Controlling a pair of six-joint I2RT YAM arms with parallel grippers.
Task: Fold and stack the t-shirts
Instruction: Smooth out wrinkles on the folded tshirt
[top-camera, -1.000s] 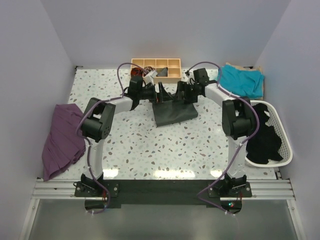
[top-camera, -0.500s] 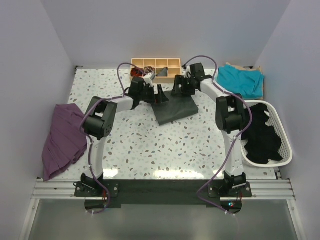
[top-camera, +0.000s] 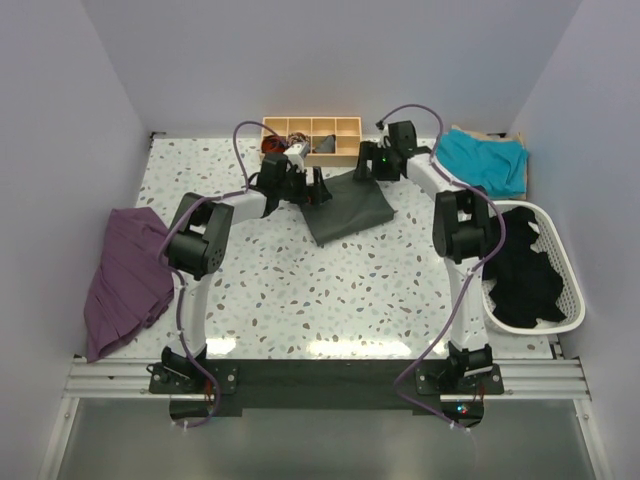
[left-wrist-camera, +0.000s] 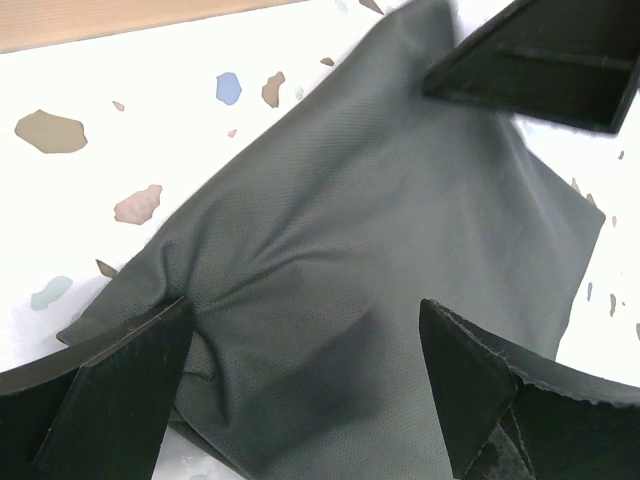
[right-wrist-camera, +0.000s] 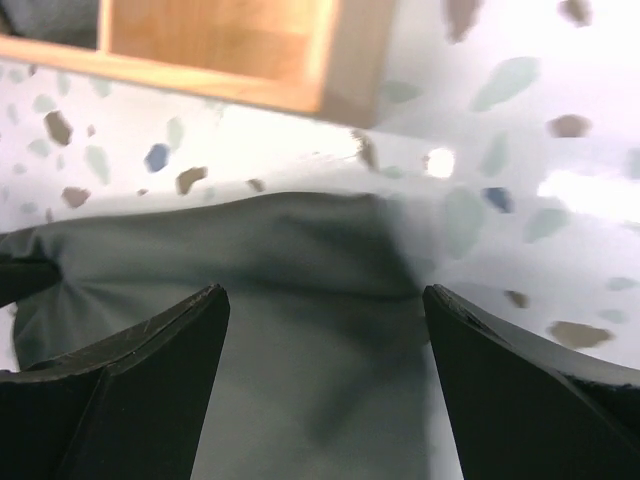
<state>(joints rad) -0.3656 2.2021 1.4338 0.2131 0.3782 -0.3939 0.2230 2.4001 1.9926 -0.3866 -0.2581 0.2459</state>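
I should next grab the charcoal t-shirt (top-camera: 350, 212) by its right edge with my right gripper, so I can lift the t-shirt and carry it over to stack on the teal t-shirt.
A dark charcoal t-shirt (top-camera: 350, 212) lies folded on the table just in front of the wooden tray. My left gripper (top-camera: 318, 188) is open at its back left edge. In the left wrist view the grey cloth (left-wrist-camera: 380, 230) lies flat under the left gripper (left-wrist-camera: 310, 350), unpinched. My right gripper (top-camera: 363, 168) is open above the shirt's back corner. In the right wrist view that corner (right-wrist-camera: 250, 250) lies under the right gripper (right-wrist-camera: 322, 297). A teal t-shirt (top-camera: 485, 160) lies at the back right.
The wooden compartment tray (top-camera: 348, 127) stands at the back wall, and its corner (right-wrist-camera: 340, 60) is close ahead of the right gripper. A white basket (top-camera: 565, 270) with black clothes is at the right. A purple cloth (top-camera: 125, 275) hangs off the left edge.
My right gripper has moved back and right, towards the tray. The charcoal shirt's far corner now reaches further back and lies flat. The left gripper has moved down and is now barely moving.
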